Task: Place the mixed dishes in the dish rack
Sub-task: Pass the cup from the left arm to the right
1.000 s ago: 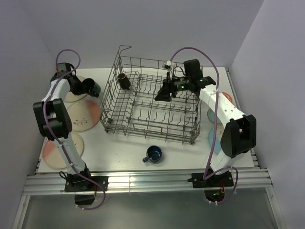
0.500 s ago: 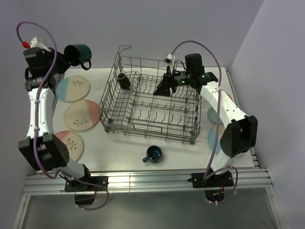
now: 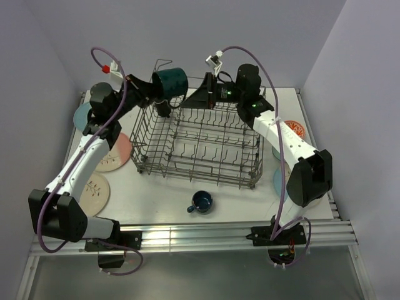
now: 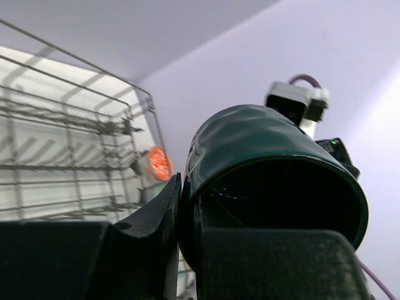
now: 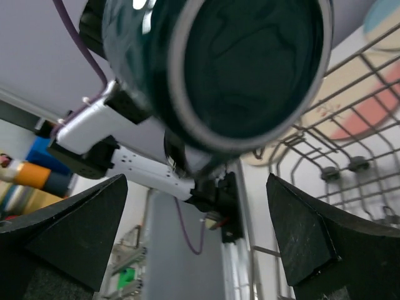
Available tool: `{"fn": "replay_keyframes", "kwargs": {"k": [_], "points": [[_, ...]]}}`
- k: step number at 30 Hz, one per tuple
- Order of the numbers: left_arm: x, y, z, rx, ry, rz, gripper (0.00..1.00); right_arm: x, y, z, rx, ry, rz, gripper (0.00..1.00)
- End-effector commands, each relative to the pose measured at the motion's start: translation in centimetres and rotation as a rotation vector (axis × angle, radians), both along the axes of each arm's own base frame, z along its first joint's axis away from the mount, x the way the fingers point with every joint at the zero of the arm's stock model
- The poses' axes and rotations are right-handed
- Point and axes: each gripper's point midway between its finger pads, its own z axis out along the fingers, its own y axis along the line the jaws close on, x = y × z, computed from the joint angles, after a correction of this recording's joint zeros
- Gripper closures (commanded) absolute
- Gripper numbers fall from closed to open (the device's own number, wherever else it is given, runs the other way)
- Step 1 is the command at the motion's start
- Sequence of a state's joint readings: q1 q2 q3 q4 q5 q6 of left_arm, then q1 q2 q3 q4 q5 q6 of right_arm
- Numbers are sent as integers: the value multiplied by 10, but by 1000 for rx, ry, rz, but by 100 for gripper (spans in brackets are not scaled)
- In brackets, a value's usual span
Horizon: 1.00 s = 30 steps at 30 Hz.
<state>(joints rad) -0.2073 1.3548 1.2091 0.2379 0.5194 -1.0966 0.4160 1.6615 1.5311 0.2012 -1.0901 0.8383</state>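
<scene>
My right gripper grabs the teal mug by its handle (image 3: pixel 179 102) next, which leaves the mug's opening free to rest in the rack (image 3: pixel 199 164).
A teal mug (image 3: pixel 172 81) hangs tilted in the air over the back left corner of the grey wire dish rack (image 3: pixel 199 164), with my left gripper (image 3: pixel 156 87) shut on its wall. In the left wrist view one finger is inside the mug (image 4: pixel 269 156) and one outside. My right gripper (image 3: pixel 199 97) stands wide open just right of the mug, holding nothing; in its wrist view the mug's base (image 5: pixel 237 62) sits just above the gap between the fingers (image 5: pixel 75 231). A black mug (image 3: pixel 164 107) lies inside the rack. A dark blue mug (image 3: pixel 202 201) stands on the table in front.
Cream and pink plates (image 3: pixel 115 152) (image 3: pixel 94 190) and a light blue one (image 3: pixel 81 115) lie left of the rack. An orange-red bowl (image 3: pixel 294 131) and partly hidden plates (image 3: pixel 278 181) sit to its right. Walls close in on both sides and at the back.
My left arm has swung the teal mug from the far left to the rack's back left corner. My right gripper rose out of the rack, moved left and opened wide.
</scene>
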Motion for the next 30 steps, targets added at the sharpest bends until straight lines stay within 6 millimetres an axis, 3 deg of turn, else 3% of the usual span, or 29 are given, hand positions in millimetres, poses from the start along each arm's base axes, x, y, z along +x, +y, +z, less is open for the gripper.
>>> {"fn": "replay_keyframes", "kwargs": {"k": [1,5,9,16,23,30], "points": [[-26,-10,73,-163,-213,-44,100,-32,-4,42,109,-29,43,0],[-34,-22,67,-189,-199,-76,100,-44,-7,39,146,-17,72,0],[-38,-28,51,-204,-166,-87,100,-53,-10,47,232,-46,85,1],[-46,-32,35,-239,-142,-89,100,-46,-3,46,236,-11,64,17],[-51,-40,27,-247,-129,-119,100,-40,6,34,217,32,61,41],[-54,-50,19,-250,-122,-157,100,-35,8,31,226,62,56,50]]}}
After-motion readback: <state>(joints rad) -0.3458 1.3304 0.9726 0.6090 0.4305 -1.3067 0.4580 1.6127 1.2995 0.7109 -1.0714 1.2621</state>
